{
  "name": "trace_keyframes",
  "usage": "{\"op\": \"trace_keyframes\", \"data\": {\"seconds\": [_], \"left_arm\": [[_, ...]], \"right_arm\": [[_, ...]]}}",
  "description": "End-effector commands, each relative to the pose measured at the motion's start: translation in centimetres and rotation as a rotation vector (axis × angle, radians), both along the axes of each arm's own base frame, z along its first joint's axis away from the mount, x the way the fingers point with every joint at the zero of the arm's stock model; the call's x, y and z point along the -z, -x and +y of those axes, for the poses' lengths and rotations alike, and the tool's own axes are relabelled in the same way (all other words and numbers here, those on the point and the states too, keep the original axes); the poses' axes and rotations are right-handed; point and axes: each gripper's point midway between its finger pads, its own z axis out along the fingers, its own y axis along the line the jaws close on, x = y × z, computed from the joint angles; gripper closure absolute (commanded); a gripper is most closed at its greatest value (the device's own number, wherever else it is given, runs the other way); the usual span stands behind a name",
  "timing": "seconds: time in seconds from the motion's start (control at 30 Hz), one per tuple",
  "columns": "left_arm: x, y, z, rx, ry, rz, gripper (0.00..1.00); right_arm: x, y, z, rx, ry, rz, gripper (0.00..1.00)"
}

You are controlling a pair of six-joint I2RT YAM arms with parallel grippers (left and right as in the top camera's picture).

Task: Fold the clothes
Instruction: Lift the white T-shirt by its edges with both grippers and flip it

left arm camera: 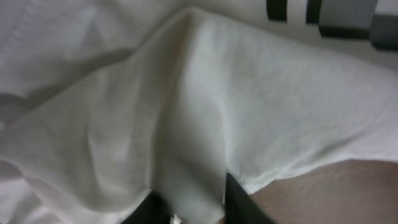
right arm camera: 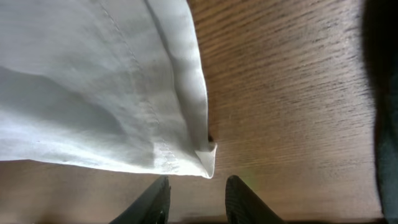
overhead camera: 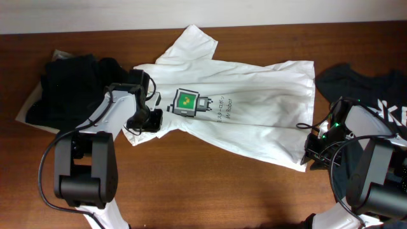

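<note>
The right gripper grabs the near hem corner of the white T-shirt [overhead camera: 254, 95] next, so both grippers stretch that side to spread it for folding.
The white T-shirt [overhead camera: 254, 95] lies spread across the wooden table, its green-and-grey robot print [overhead camera: 186, 103] facing up. My left gripper [overhead camera: 147, 121] sits at the shirt's lower left edge, near a sleeve. In the left wrist view its fingers [left arm camera: 193, 211] are shut on a raised fold of white cloth [left arm camera: 205, 112]. My right gripper [overhead camera: 310, 152] is at the shirt's lower right hem corner. In the right wrist view its fingers [right arm camera: 198, 202] are open and empty, with the hem corner [right arm camera: 208, 155] just ahead of the tips.
A pile of black clothes [overhead camera: 70, 83] lies at the far left on a pale sheet. Another black shirt [overhead camera: 375, 86] lies at the right edge, behind the right arm. Bare wood [overhead camera: 210, 184] runs along the front.
</note>
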Motion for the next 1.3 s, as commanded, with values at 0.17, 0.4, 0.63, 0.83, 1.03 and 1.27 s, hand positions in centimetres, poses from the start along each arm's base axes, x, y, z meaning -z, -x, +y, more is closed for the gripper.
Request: {"op": "trace_keyframes", "data": {"seconds": [0.17,0.4,0.63,0.83,1.03,1.27], "left_arm": [[-9.0,-0.7,2.2,-0.040,-0.037,-0.105,1.00],[-8.8,1.5,2.7,-0.037,-0.070,-0.016,1.00],[-8.8,1.4,2.7,-0.037,-0.071,-0.023,1.00],[-9.2,1.8,2.8,-0.037,-0.071,-0.016,1.00],[-19.8,1.0,2.7,-0.047,-0.033,-0.338,1.00],[-43.0,6.8,3.3,0.062,-0.035,-1.028,1.00]], "right_arm": [[-0.2,-1.7,-0.3,0.015,0.011,-0.075,0.58],[-0.5,1.7,2.9,0.029,-0.148,0.035,0.48],[3.1,0.7,2.9,0.180,-0.094,-0.034,0.71],[-0.1,-2.4,1.5,0.143,-0.074,-0.128,0.96],[-16.2,-6.4,-1.1,0.102,0.090,-0.469,0.96],[-38.5,-3.1,0.3,0.102,0.229,-0.991,0.96]]}}
